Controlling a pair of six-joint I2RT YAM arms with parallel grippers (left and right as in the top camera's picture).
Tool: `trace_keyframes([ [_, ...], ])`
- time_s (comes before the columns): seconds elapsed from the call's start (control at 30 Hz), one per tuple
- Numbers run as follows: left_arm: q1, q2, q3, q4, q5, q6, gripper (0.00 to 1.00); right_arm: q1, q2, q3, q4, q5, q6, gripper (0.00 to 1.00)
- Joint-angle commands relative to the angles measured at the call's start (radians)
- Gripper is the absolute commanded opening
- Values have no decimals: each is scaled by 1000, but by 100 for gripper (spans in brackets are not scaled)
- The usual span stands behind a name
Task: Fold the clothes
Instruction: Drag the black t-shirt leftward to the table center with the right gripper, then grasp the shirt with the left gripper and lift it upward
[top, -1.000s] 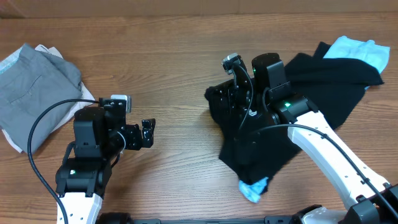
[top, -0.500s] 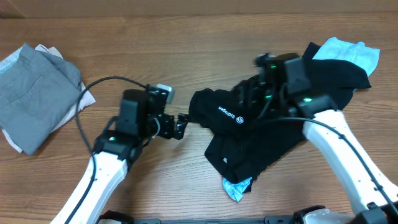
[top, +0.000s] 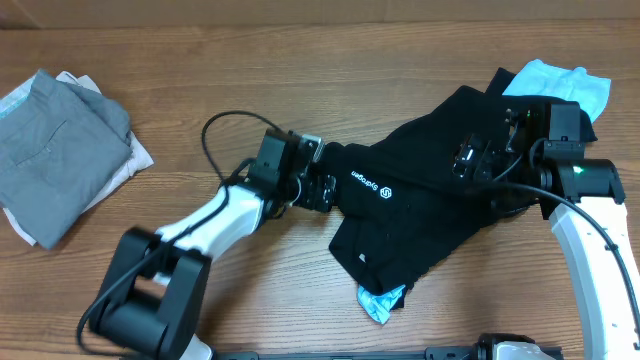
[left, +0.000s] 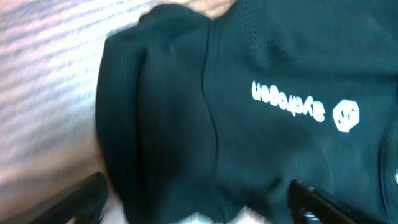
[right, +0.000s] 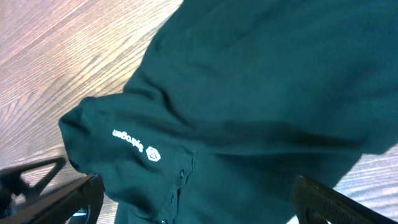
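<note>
Next, my left gripper grabs the black garment by its bunched edge (top: 343, 166) beside the white logo (top: 371, 184), to lift and spread it for folding.
The black garment (top: 420, 205) with small white logo lettering (top: 368, 183) lies crumpled across the table's right half. My left gripper (top: 322, 190) is at its left edge, open. In the left wrist view the black fabric (left: 205, 118) and its logo (left: 298, 109) fill the space between and beyond the spread fingertips (left: 81, 198). My right gripper (top: 468, 160) hovers open over the garment's right part. Its fingers (right: 326, 202) stand wide apart above the black cloth (right: 261, 93), holding nothing. Other clothes show as light blue fabric (top: 555, 85) at the far right and a light blue bit (top: 382, 303) under the black garment's near edge.
A pile of grey and white clothes (top: 55, 150) sits at the far left of the wooden table (top: 200, 60). Bare wood lies between that pile and the left arm (top: 215, 215).
My right gripper opened, let go of the black garment and drew back to the right. The garment settled flatter. My left arm reached right until its open jaws met the garment's left edge.
</note>
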Motion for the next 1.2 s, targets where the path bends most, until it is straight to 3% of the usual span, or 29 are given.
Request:
trace_keyframes([
  [0.0,-33,96,113,1,31,-20,82,-3,-14,19,-9,8,5,100],
  [0.03,-40,113,132,1,30,-21,74,-3,-14,19,-11,8,5,100],
  [0.1,-52,134,159,1,31,-29,39,-3,-14,19,-16,8,5,100],
  [0.13,-61,139,173,1,31,-35,9,-3,-14,19,-21,8,4,100],
  [0.17,-66,139,180,2,31,-39,4,-3,-14,19,-24,8,5,100],
  [0.4,-68,65,427,-100,102,-82,4,-3,-14,18,-109,20,10,100],
  [0.5,-68,19,560,-117,106,-123,4,-3,-14,10,-162,82,93,100],
  [0.73,-104,-49,856,-117,192,-174,4,-3,-14,-79,-136,82,110,100],
  [1.17,-122,-101,1107,-118,104,-95,4,-3,-14,-148,-73,83,106,100],
])
